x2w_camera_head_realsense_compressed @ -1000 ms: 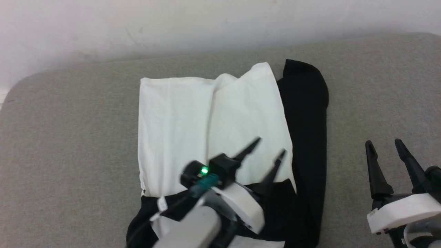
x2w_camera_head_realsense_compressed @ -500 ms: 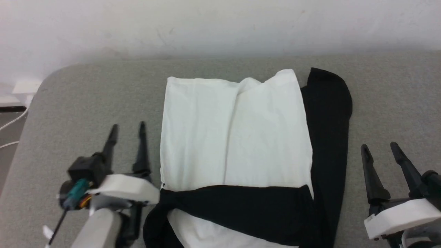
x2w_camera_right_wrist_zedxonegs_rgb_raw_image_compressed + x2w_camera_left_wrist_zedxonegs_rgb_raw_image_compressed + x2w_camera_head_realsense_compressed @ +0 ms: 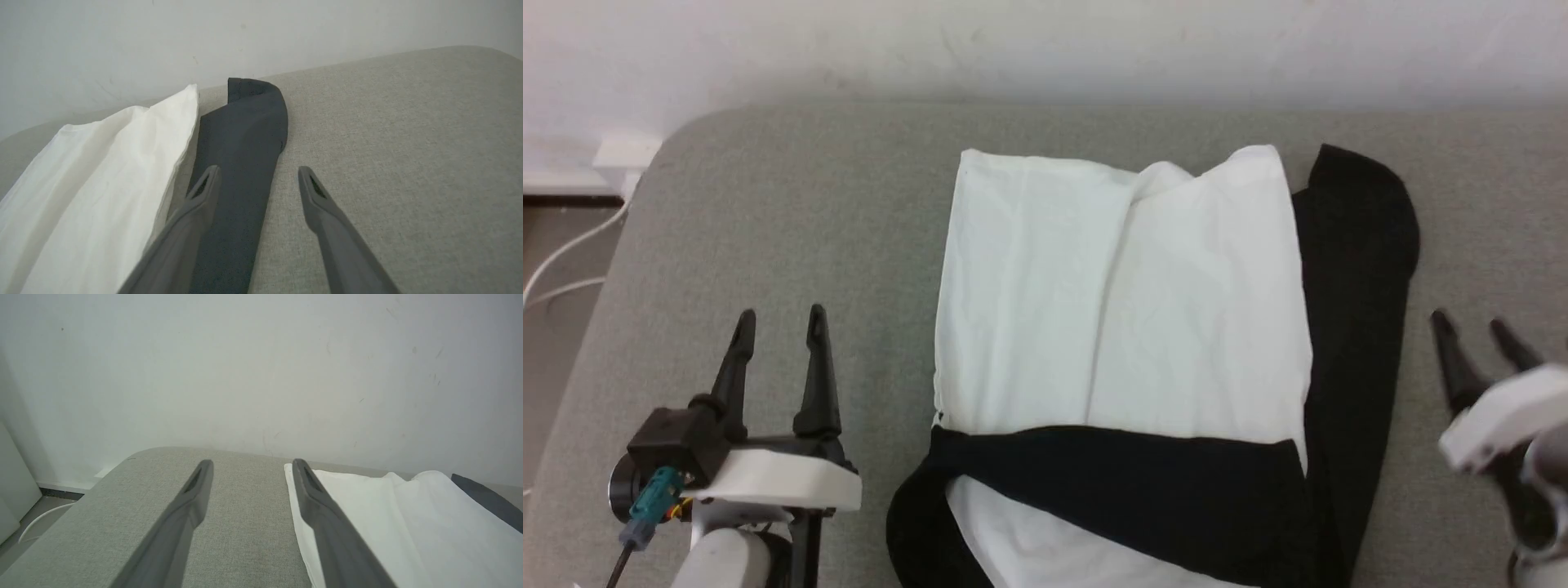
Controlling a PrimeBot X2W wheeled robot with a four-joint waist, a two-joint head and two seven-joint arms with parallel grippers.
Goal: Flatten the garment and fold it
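I should next grab the black sleeve by its folded long edge (image 3: pixel 262 206) with my right gripper, so the garment gets folded neatly.
The garment (image 3: pixel 1127 310) lies on the grey cushion, its white panel facing up with a long crease down the middle. One black sleeve (image 3: pixel 1119 482) is folded across its near end. The other black sleeve (image 3: pixel 1356 269) runs along its right side. My left gripper (image 3: pixel 778 320) hovers open over bare cushion left of the shirt, empty; in the left wrist view the left gripper (image 3: pixel 250 465) has the white edge (image 3: pixel 367 514) just beside its right finger. My right gripper (image 3: pixel 1474 327) is open and empty to the right of the black sleeve (image 3: pixel 245 134); the right gripper (image 3: pixel 258 173) sits above bare cushion.
The grey fabric cushion (image 3: pixel 768 229) has a rounded left corner and ends at a white wall (image 3: pixel 1045 41). White cables (image 3: pixel 564 261) and a socket (image 3: pixel 625 151) lie on the floor beyond the left edge. Bare cushion spreads on both sides of the shirt.
My left gripper pulled off the shirt's near end and swung out to the left. The near sleeve now lies flat across the shirt. The head camera shifted left, and the right gripper moved forward.
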